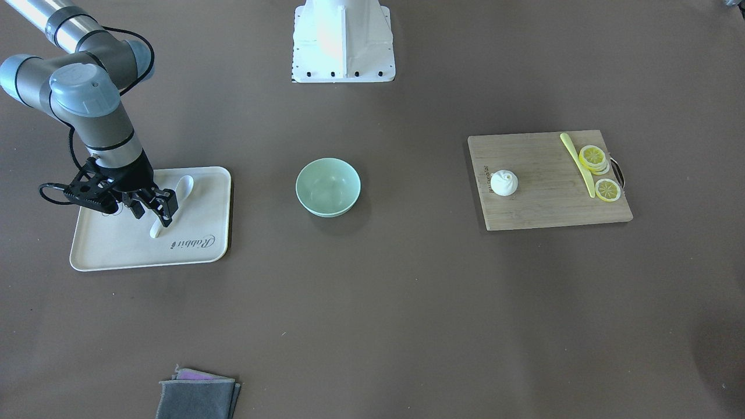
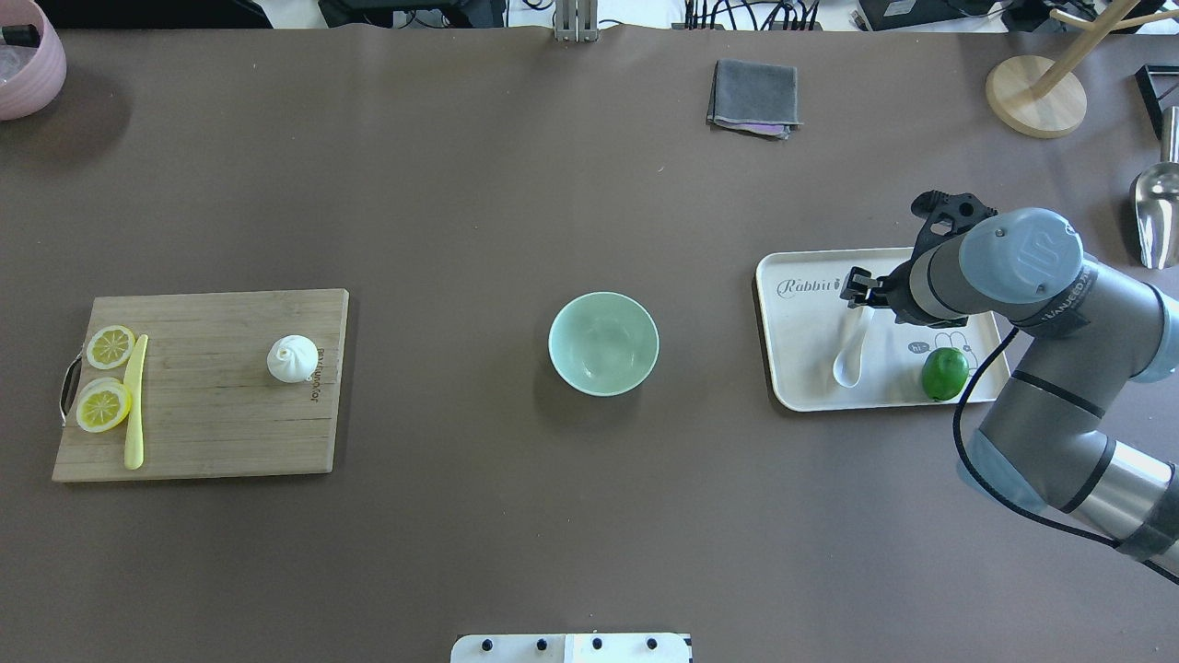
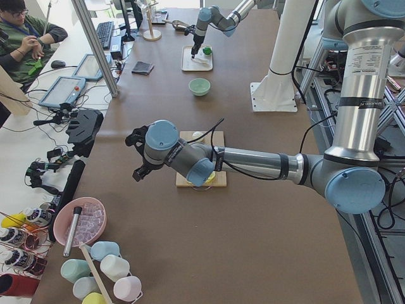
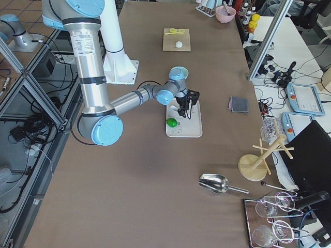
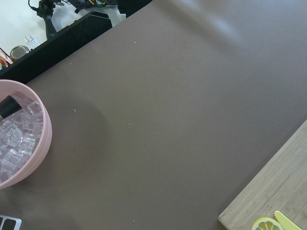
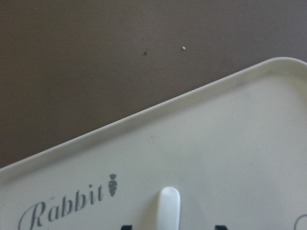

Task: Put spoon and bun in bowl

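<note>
The spoon's scoop has to stay free to rest in the bowl [image 1: 328,187], so my right gripper will grab the spoon by its handle [image 1: 156,228] next.
The cream-white spoon [image 1: 185,185] lies on a cream tray [image 1: 116,250], scoop toward the robot. My right gripper [image 1: 156,208] is low over the spoon's handle, open, with a finger on each side; the right wrist view shows the handle tip [image 6: 169,206] between the dark fingertips. The white bun [image 1: 504,183] sits on a wooden cutting board [image 1: 547,203]. The mint-green bowl [image 1: 327,187] stands between tray and board, with nothing in it. My left gripper [image 3: 135,156] hangs above the table beyond the board's outer end; I cannot tell whether it is open or shut.
A green lime [image 2: 945,373] lies on the tray beside the spoon. A yellow-green knife [image 2: 135,401] and lemon slices [image 2: 103,405] lie on the board. A grey folded cloth [image 2: 753,97], a pink bowl of ice [image 2: 23,60], a wooden stand [image 2: 1036,97] and a metal scoop [image 2: 1156,212] sit at the edges.
</note>
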`<state>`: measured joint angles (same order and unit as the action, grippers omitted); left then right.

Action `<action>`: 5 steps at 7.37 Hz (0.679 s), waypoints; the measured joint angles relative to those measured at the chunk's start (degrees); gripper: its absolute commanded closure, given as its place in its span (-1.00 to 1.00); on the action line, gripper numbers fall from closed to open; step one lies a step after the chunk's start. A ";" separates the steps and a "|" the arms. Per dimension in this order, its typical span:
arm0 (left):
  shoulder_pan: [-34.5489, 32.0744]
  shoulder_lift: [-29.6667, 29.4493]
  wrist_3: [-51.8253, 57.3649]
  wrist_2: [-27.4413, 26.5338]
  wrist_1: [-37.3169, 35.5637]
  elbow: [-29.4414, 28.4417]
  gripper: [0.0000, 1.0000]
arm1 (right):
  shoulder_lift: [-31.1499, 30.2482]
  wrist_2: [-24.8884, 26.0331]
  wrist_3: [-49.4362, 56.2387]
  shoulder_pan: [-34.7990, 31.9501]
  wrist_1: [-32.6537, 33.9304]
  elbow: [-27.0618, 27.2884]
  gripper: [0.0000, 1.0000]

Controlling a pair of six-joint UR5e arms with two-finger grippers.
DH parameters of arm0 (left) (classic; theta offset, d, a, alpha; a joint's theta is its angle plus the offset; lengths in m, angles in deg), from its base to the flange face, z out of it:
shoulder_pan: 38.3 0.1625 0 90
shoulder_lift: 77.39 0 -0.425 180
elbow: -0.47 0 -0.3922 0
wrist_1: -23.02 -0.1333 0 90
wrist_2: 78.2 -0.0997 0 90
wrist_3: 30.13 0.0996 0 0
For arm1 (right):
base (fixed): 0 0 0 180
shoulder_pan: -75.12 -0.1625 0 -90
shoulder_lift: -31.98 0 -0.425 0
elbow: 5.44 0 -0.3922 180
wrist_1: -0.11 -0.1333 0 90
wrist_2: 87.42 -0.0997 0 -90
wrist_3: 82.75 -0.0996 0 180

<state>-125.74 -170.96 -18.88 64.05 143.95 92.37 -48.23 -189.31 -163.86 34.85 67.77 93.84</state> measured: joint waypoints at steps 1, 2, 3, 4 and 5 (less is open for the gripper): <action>0.16 0.02 0.00 -0.08 0.00 0.01 -0.96 | -0.02 0.73 -1.02 0.65 -0.07 -0.06 0.11; 0.21 0.05 0.00 -0.09 0.00 0.03 -0.96 | -0.03 1.14 -1.52 1.11 -0.10 -0.06 0.12; 0.23 0.05 0.00 -0.04 0.00 0.03 -0.96 | -0.03 1.50 -1.74 1.50 -0.09 -0.06 0.12; 0.25 0.06 0.00 0.01 0.00 0.03 -0.96 | -0.03 1.79 -1.82 1.86 -0.08 -0.06 0.12; 0.28 0.06 0.00 0.03 0.00 0.02 -0.96 | -0.03 1.99 -1.85 2.12 -0.07 -0.05 0.12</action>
<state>-125.46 -170.90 -18.88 64.08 143.95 92.39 -48.26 -187.32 -165.71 36.97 67.70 93.79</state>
